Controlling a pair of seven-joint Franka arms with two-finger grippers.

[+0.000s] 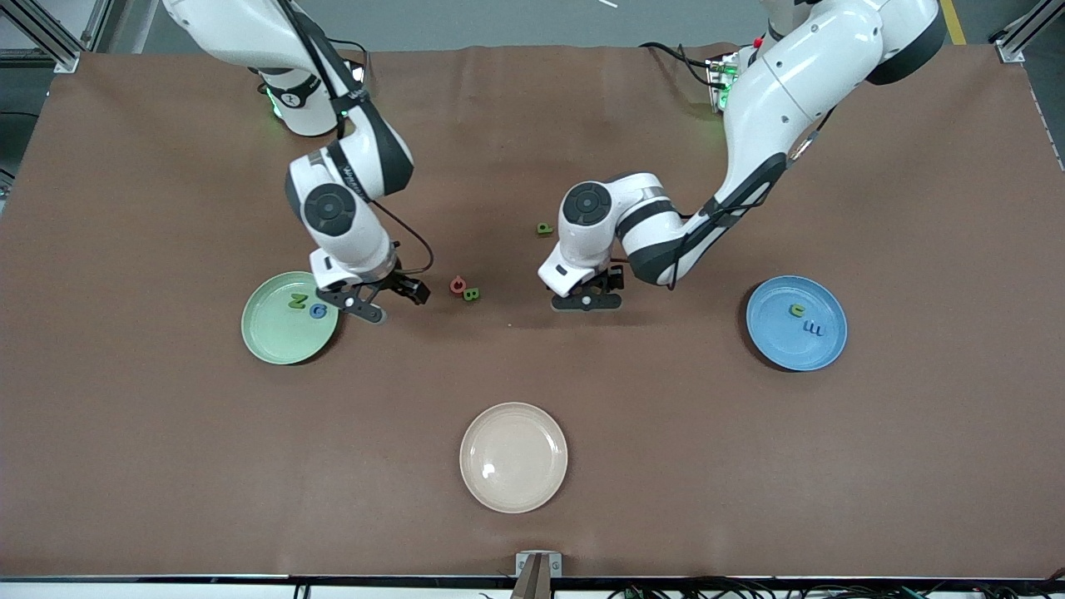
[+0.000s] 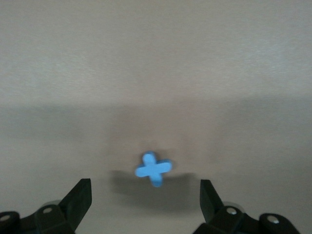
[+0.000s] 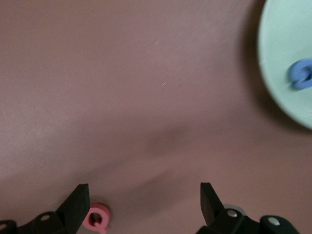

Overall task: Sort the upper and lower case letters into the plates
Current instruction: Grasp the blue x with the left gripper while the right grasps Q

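I should next grab the red letter with my right gripper to sort it into the pale green plate (image 1: 268,333), and I should hold it by its round ring (image 1: 457,284).
The pale green plate (image 1: 268,333) toward the right arm's end holds a green letter (image 1: 297,300) and a blue letter (image 1: 317,311). The blue plate (image 1: 782,345) toward the left arm's end holds a green letter (image 1: 797,310) and a blue letter (image 1: 814,329). A red letter (image 1: 457,285), a green letter (image 1: 471,294) and another green letter (image 1: 544,228) lie loose mid-table. My right gripper (image 1: 388,300) hangs open and empty over the cloth between the green plate (image 3: 287,63) and the red letter (image 3: 97,218). My left gripper (image 1: 587,301) is open over a blue cross-shaped letter (image 2: 153,169), not touching it.
A cream-beige plate (image 1: 513,457) with nothing in it sits near the front edge at mid-table. Brown cloth (image 1: 749,466) covers the whole table. Both arms' elbows lean out toward the back corners of the table.
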